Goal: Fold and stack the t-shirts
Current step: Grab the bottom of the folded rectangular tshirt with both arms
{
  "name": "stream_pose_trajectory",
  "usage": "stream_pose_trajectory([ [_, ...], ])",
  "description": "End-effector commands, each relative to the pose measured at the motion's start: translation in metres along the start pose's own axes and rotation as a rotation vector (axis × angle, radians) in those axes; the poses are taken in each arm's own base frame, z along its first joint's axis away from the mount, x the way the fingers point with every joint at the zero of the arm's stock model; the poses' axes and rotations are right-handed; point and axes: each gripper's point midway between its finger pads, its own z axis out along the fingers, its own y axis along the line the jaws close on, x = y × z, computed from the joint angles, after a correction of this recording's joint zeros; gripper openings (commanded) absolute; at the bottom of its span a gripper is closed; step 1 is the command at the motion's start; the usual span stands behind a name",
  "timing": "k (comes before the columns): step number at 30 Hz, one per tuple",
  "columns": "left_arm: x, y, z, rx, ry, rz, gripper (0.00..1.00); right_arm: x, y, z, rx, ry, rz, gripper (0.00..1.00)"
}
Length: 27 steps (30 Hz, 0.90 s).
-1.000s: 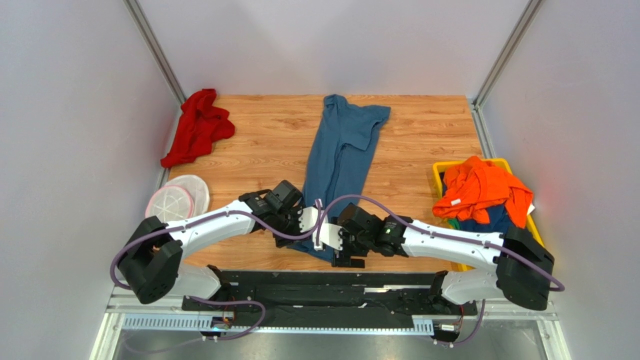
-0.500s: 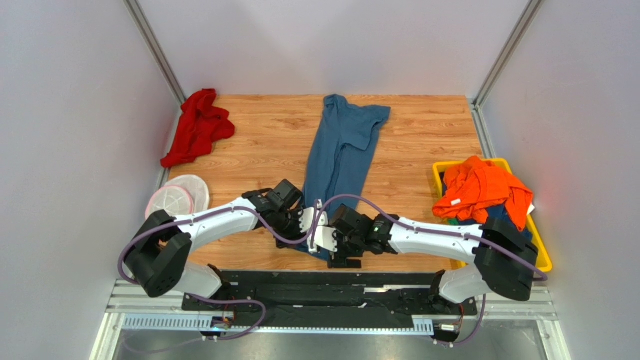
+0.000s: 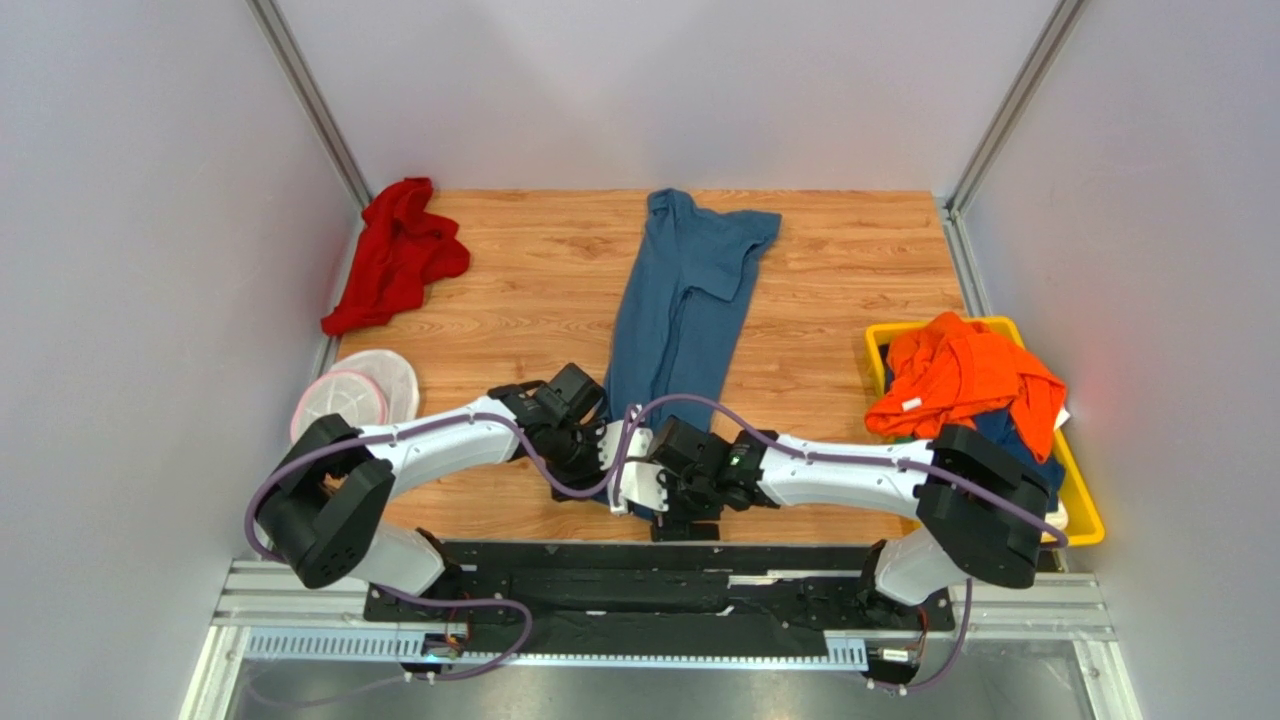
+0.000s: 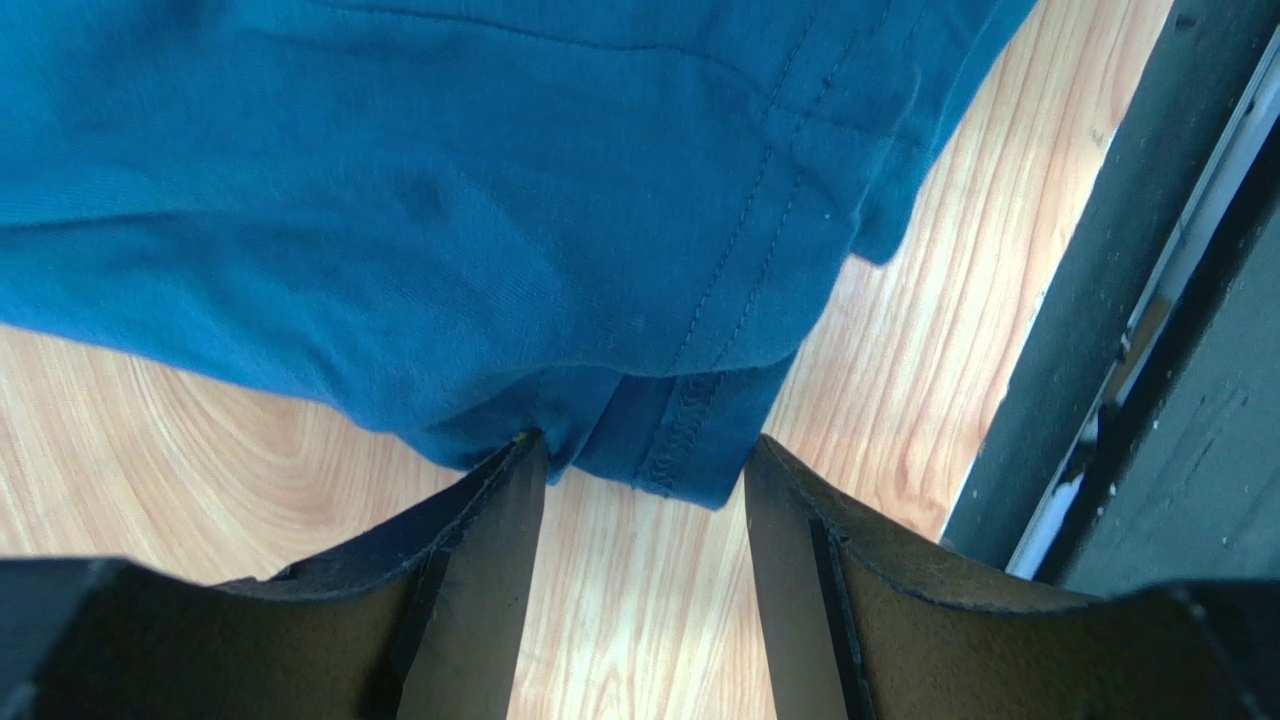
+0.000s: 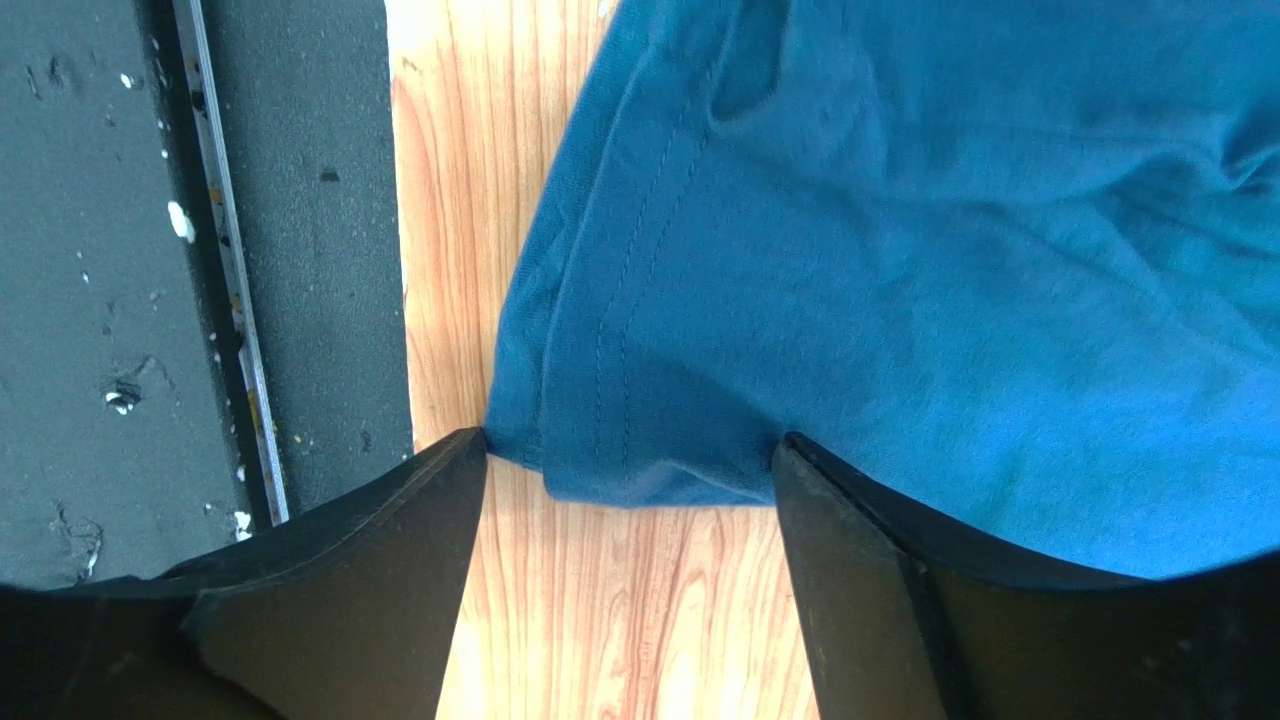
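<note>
My left gripper grabs the slate-blue t-shirt's hem corner (image 4: 657,452) next, opposite my right gripper's corner, to fold the hem toward the collar.
A slate-blue t-shirt (image 3: 679,300) lies folded lengthwise down the middle of the wooden table, collar far, hem near. My left gripper (image 3: 613,468) is open at the hem's left corner; in the left wrist view (image 4: 639,480) the hem (image 4: 706,405) lies between the fingertips. My right gripper (image 3: 649,483) is open at the hem's right corner; in the right wrist view (image 5: 628,473) the hem edge (image 5: 646,450) lies between the tips. An orange t-shirt (image 3: 962,375) lies on a navy one (image 3: 984,435) in the yellow bin (image 3: 1085,510).
A crumpled red cloth (image 3: 394,252) lies at the far left. A round white-and-pink mesh disc (image 3: 353,399) sits at the left edge. The black base rail (image 3: 661,578) runs just in front of the near table edge, close to both grippers.
Both grippers have moved closer together and down toward the near hem of the blue t-shirt. The shirt itself has not visibly moved.
</note>
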Motion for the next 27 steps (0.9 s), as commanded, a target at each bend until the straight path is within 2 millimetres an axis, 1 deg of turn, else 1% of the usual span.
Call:
stream_pose_trajectory([
  [1,-0.010,-0.004,0.009,0.042,-0.038,0.044,0.59,-0.044,-0.023,-0.002,0.070,-0.114,-0.027,0.70],
  [3,-0.010,-0.004,0.010,0.042,-0.035,0.040,0.57,-0.044,-0.025,-0.001,0.078,-0.109,-0.026,0.67],
  [4,-0.010,-0.005,0.010,0.046,-0.037,0.040,0.55,-0.044,-0.025,-0.001,0.078,-0.109,-0.025,0.63],
  [6,-0.009,-0.006,0.010,0.051,-0.032,0.036,0.48,-0.043,-0.024,0.001,0.075,-0.102,-0.019,0.59],
  [7,-0.009,-0.006,0.010,0.051,-0.032,0.039,0.44,-0.042,-0.024,0.001,0.074,-0.101,-0.018,0.54],
  [8,-0.008,-0.006,0.011,0.052,-0.029,0.036,0.36,-0.042,-0.024,0.001,0.073,-0.099,-0.015,0.51],
  [9,-0.006,-0.008,0.011,0.059,-0.024,0.035,0.33,-0.042,-0.024,0.002,0.072,-0.098,-0.008,0.48],
  [10,-0.004,-0.010,0.011,0.063,-0.019,0.029,0.29,-0.041,-0.023,0.001,0.067,-0.092,-0.008,0.42],
  [11,-0.004,-0.010,0.010,0.062,-0.020,0.031,0.21,-0.042,-0.023,0.001,0.065,-0.093,-0.005,0.39],
  [12,-0.001,-0.011,0.010,0.062,-0.015,0.026,0.16,-0.043,-0.022,0.000,0.063,-0.094,0.000,0.36],
  [13,0.001,-0.012,0.009,0.059,-0.011,0.029,0.10,-0.042,-0.021,0.000,0.058,-0.090,0.002,0.30],
  [14,-0.001,-0.011,0.007,0.054,-0.016,0.030,0.00,-0.044,-0.020,-0.001,0.056,-0.094,0.002,0.26],
  [15,0.002,-0.012,0.007,0.051,-0.007,0.029,0.00,-0.044,-0.018,-0.001,0.053,-0.091,0.003,0.19],
  [18,0.002,-0.013,0.003,0.050,-0.010,0.032,0.00,-0.047,-0.012,-0.003,0.039,-0.088,-0.006,0.09],
  [21,0.001,-0.016,-0.003,0.050,-0.019,0.043,0.00,-0.051,-0.003,-0.007,0.027,-0.092,-0.018,0.03],
  [24,0.000,-0.019,-0.010,0.056,-0.031,0.063,0.00,-0.056,0.003,-0.013,0.019,-0.103,-0.033,0.00],
  [27,-0.002,-0.023,-0.020,0.054,-0.050,0.081,0.00,-0.060,0.006,-0.020,0.027,-0.113,-0.038,0.00],
])
